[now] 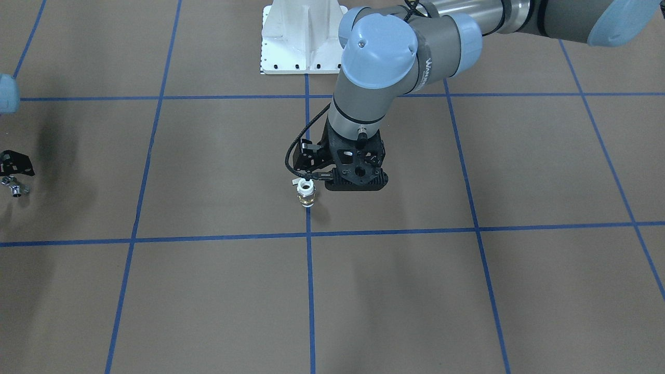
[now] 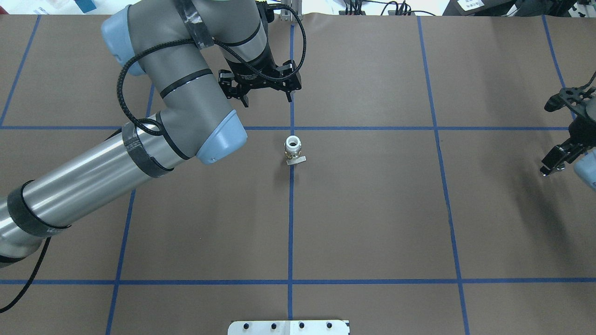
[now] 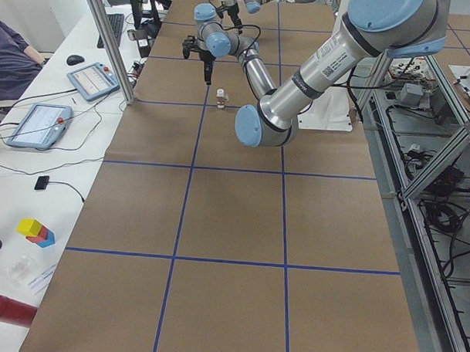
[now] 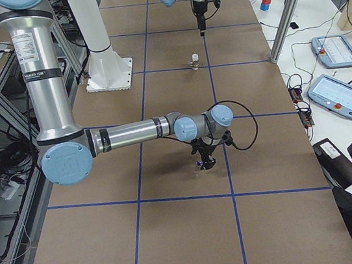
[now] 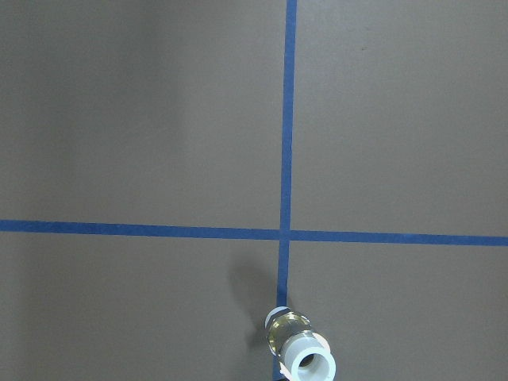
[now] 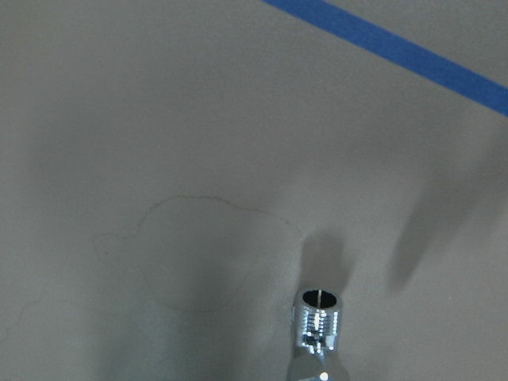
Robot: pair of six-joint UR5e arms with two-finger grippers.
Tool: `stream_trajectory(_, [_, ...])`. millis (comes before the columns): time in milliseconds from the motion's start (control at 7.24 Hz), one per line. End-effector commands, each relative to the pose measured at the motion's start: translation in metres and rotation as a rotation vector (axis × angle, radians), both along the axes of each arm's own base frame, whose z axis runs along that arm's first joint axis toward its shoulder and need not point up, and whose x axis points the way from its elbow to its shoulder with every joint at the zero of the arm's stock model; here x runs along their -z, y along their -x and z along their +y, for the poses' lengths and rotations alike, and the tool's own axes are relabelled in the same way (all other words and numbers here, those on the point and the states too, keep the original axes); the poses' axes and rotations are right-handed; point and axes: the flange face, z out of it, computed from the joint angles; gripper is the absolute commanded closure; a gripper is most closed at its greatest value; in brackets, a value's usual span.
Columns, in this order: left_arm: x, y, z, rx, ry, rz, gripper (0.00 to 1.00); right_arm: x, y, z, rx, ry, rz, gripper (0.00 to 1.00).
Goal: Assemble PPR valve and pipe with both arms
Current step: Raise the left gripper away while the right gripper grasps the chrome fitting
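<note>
Next, my right gripper grabs the silver pipe by the body below its open threaded end [image 6: 317, 367] to fit it into the PPR valve.
The PPR valve [image 2: 294, 149] stands upright on a blue tape line at the table's middle, white end up, lever handle to one side. It also shows in the front view [image 1: 305, 192] and low in the left wrist view [image 5: 302, 352]. My left gripper [image 2: 266, 97] is open and empty, raised just beyond the valve and apart from it. The silver pipe [image 1: 16, 187] sits on the table at my right side, and shows in the right wrist view [image 6: 319, 324]. My right gripper [image 2: 561, 132] is open right by it, not closed on it.
Brown table cover with a grid of blue tape lines [image 2: 291, 209]. The white robot base plate [image 1: 304, 36] is at my edge of the table. Tablets, cables and coloured blocks [image 3: 36, 231] lie on the side bench beyond the far edge.
</note>
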Motion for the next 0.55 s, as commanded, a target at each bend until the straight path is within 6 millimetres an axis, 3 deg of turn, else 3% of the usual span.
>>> stream_trajectory(0, [-0.0011,-0.0004,-0.0002,0.000,0.001,-0.001,0.00,-0.0047,-0.0009,-0.0015,0.001,-0.007,0.026,0.20])
stream_trajectory(414, [-0.0006,-0.0013,0.0007,-0.003,-0.001,0.002,0.00,-0.0078,0.0003,-0.0029,0.001,-0.002,0.032,0.28])
